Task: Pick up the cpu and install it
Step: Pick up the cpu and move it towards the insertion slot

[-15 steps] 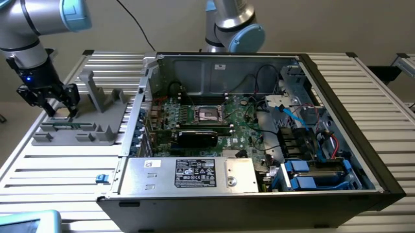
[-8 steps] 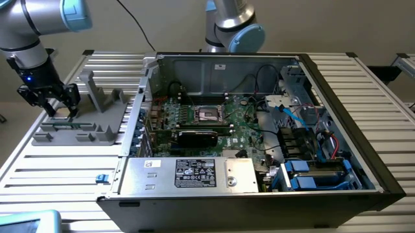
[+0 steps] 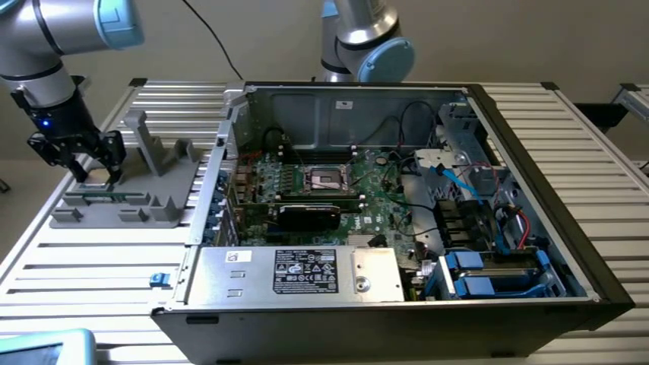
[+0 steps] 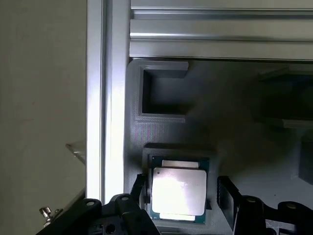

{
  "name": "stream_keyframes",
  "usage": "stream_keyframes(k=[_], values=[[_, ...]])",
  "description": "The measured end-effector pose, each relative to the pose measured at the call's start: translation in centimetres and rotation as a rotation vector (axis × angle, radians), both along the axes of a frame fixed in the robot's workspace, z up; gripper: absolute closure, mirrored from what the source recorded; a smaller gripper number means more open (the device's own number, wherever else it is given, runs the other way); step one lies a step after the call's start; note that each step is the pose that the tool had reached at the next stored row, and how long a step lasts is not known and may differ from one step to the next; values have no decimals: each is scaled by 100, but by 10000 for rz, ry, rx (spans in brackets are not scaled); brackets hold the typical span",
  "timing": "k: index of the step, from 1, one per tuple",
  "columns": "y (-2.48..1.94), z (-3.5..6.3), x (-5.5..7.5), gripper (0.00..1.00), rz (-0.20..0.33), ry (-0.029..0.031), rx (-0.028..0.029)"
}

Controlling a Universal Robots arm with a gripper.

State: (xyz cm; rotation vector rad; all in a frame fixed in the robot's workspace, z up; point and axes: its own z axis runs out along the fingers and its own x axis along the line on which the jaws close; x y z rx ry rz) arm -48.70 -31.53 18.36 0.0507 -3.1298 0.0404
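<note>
My gripper next grips the cpu's opposite side edges to install the cpu [image 4: 178, 190], since it lies sunk in the tray's hollow with small gaps at its sides.
The cpu [image 4: 178, 190], a small square chip with a pale metal top on a green edge, lies flat in a recess of the grey plastic tray [image 4: 161, 132]. My gripper [image 4: 182, 195] is open and low over it, one dark finger [image 4: 140, 188] on each side of the chip with small gaps showing. In the exterior view the gripper [image 3: 96, 177] points down at the far-left part of the tray [image 3: 127, 204], on the exterior view's left. The dark socket [image 3: 327, 179] with its metal frame sits on the green motherboard [image 3: 381, 199] inside the open computer case.
Upright grey posts [image 3: 152, 148] rise from the tray just beside the gripper. The case wall [image 3: 215, 179] stands between tray and motherboard. Cables [image 3: 457, 179], a black card [image 3: 309, 215] and a power supply box [image 3: 294, 272] crowd the case. A second arm's base [image 3: 365, 38] stands behind it.
</note>
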Motion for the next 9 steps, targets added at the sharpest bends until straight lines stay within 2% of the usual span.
stream_keyframes(k=[5,7,8,9], values=[[0,0,0,31,-8,3,4],[-1,1,-1,40,-14,10,4],[-1,1,-1,40,-15,11,4],[0,1,0,44,-16,11,4]])
